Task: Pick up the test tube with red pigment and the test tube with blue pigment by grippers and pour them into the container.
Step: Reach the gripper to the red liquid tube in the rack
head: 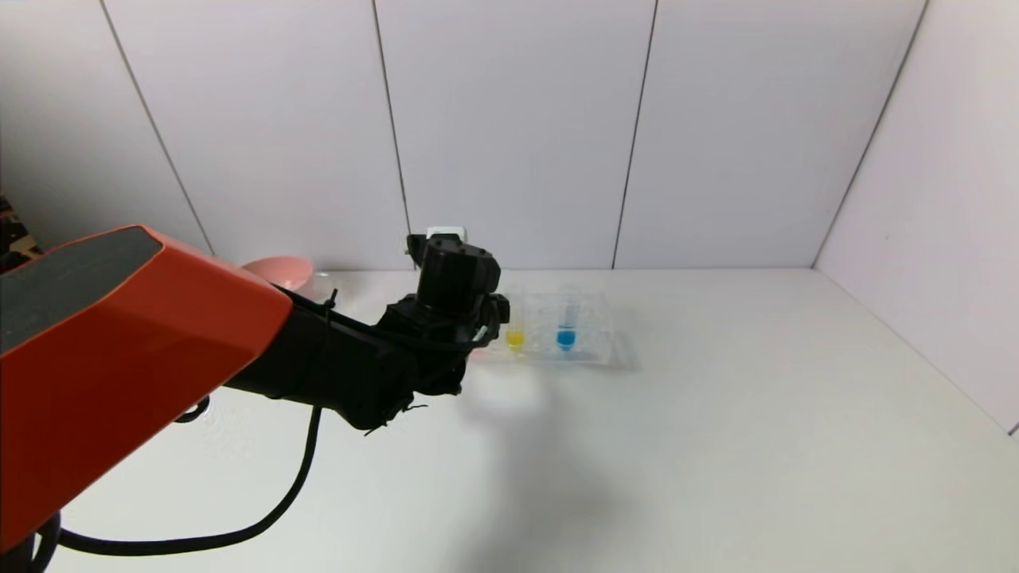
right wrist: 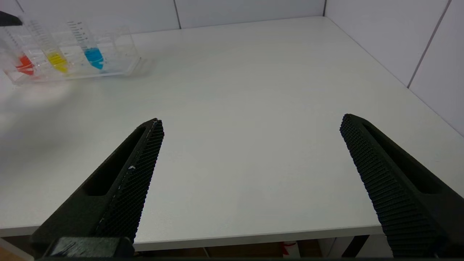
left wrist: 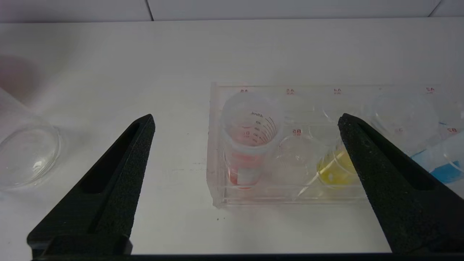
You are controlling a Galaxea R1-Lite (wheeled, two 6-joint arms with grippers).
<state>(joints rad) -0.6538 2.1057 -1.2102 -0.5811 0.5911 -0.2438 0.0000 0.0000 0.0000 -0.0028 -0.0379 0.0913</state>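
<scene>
My left gripper grabs the red-pigment test tube by its upper part just below the test tube's rim next, as the clear rack encloses its lower body.
The red-pigment test tube stands in the end slot of a clear tube rack. It also shows in the right wrist view. In the head view my left wrist hides it. The blue-pigment test tube stands two tubes along the rack and shows in both wrist views. My left gripper is open, above the rack, with the red tube between its fingers and untouched. The clear glass container stands on the table apart from the rack. My right gripper is open and empty over the table's front edge.
A tube with yellow pigment stands between the red and blue ones. A pink bowl sits at the back left near the wall, beside the container. The white table ends at walls behind and on the right.
</scene>
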